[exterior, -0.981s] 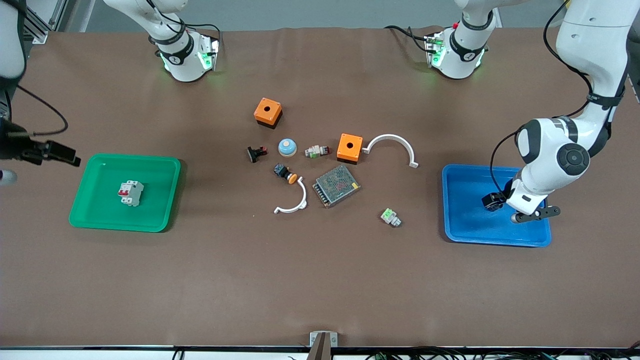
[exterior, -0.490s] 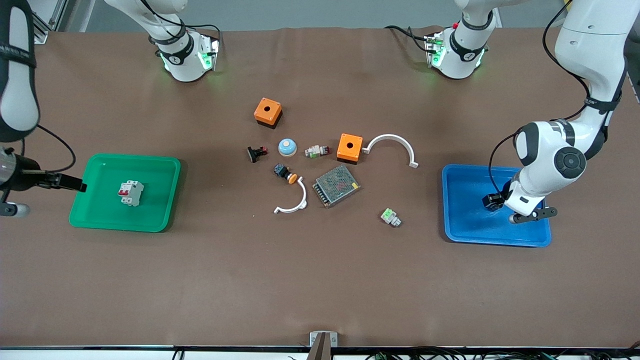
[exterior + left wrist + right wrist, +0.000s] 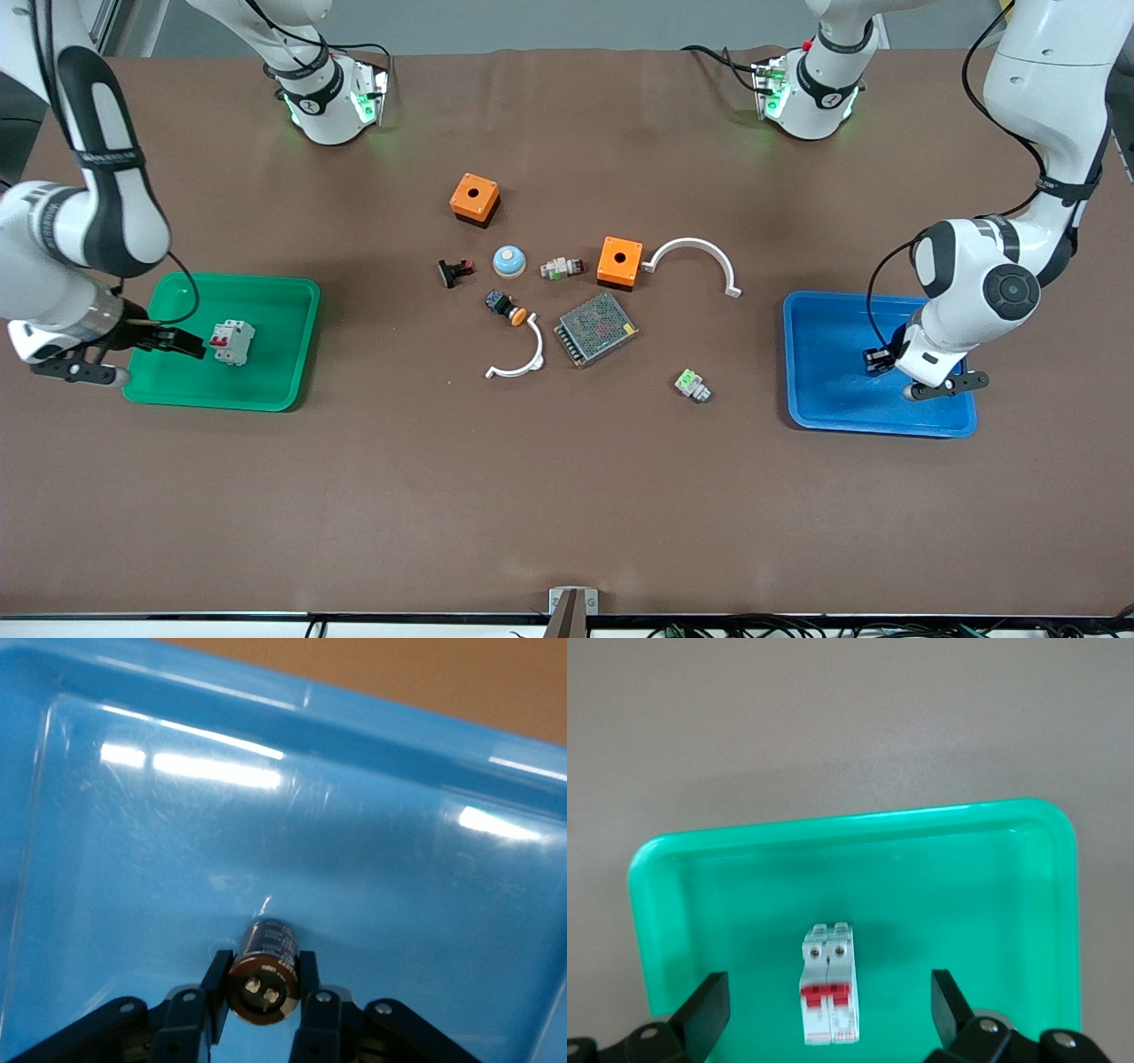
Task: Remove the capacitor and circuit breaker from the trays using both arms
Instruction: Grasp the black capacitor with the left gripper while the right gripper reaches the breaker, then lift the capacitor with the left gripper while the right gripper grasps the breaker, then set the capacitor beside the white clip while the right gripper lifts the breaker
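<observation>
The breaker (image 3: 232,342) has to come out of the green tray, so my right gripper will grab it by its body, beside the red levers.
The breaker (image 3: 232,342), a white block with red levers, lies in the green tray (image 3: 266,390) at the right arm's end of the table. My right gripper (image 3: 177,344) is open and well above that tray, over the breaker. In the right wrist view the breaker (image 3: 829,979) lies between the spread fingers of my right gripper (image 3: 829,1014), untouched. My left gripper (image 3: 877,359) is low in the blue tray (image 3: 824,408). In the left wrist view my left gripper (image 3: 263,990) is shut on the capacitor (image 3: 268,961), a small dark cylinder, close above the tray floor (image 3: 177,868).
Between the trays lie two orange boxes (image 3: 474,199) (image 3: 619,261), a metal mesh box (image 3: 595,329), two white arcs (image 3: 700,257) (image 3: 518,359), a green-white connector (image 3: 692,385), a black push-button (image 3: 506,307), a blue dome (image 3: 509,260) and a black-red switch (image 3: 454,270).
My right arm has swung in from the table's edge and come over the green tray, towards the breaker. My left gripper has barely shifted in the blue tray.
</observation>
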Controlling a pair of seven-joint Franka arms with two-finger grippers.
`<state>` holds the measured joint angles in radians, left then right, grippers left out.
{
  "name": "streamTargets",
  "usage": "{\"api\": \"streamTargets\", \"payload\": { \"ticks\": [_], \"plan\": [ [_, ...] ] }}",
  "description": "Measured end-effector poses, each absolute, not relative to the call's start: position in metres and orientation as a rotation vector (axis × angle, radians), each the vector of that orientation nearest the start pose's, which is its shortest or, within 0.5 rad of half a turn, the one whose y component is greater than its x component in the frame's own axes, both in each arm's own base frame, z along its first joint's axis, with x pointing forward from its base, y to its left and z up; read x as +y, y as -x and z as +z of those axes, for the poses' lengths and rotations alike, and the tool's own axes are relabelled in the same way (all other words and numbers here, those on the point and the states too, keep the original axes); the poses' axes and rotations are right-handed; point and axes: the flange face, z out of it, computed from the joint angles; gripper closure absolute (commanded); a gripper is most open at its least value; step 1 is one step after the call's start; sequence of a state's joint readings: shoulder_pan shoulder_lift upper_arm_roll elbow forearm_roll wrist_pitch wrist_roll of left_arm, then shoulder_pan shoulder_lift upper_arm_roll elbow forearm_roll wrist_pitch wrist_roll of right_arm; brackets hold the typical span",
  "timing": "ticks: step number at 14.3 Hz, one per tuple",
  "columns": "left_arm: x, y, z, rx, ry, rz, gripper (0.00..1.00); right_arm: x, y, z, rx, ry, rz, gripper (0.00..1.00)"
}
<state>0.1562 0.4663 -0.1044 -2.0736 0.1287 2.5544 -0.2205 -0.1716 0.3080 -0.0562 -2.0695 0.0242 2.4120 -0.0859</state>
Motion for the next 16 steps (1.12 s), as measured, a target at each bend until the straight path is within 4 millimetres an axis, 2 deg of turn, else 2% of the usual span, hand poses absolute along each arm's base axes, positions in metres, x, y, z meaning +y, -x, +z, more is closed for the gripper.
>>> {"api": "streamTargets", "payload": {
  "ticks": [2, 4, 6, 8, 11, 13, 14, 16],
  "plan": [
    [0.027, -0.595, 0.210, -0.276, 3.108, -0.056, 0.99, -0.129, -0.568, 0.252, 0.219, 3.143, -0.065, 0.00],
    [0.009, -0.597, 0.225, -0.315, 3.115, -0.074, 1.00, -0.128, -0.561, 0.223, 0.205, 3.147, -0.060, 0.00],
    [-0.036, -0.590, 0.246, -0.363, 3.121, 0.001, 1.00, -0.126, -0.554, 0.203, 0.201, 3.150, -0.066, 0.00],
    [-0.095, -0.576, 0.270, -0.383, 3.116, 0.080, 1.00, -0.124, -0.549, 0.195, 0.198, 3.148, -0.047, 0.05],
    [-0.173, -0.549, 0.288, -0.450, 3.110, 0.120, 1.00, -0.122, -0.543, 0.190, 0.197, 3.141, 0.018, 0.25],
    [-0.217, -0.529, 0.284, -0.525, 3.099, 0.149, 1.00, -0.120, -0.539, 0.188, 0.195, 3.132, 0.083, 0.49],
    [-0.238, -0.518, 0.279, -0.557, 3.092, 0.163, 1.00, -0.120, -0.537, 0.189, 0.194, 3.128, 0.106, 0.66],
    [-0.273, -0.502, 0.264, -0.620, 3.091, 0.174, 1.00, -0.119, -0.537, 0.198, 0.192, 3.123, 0.135, 0.92]
  ]
}}
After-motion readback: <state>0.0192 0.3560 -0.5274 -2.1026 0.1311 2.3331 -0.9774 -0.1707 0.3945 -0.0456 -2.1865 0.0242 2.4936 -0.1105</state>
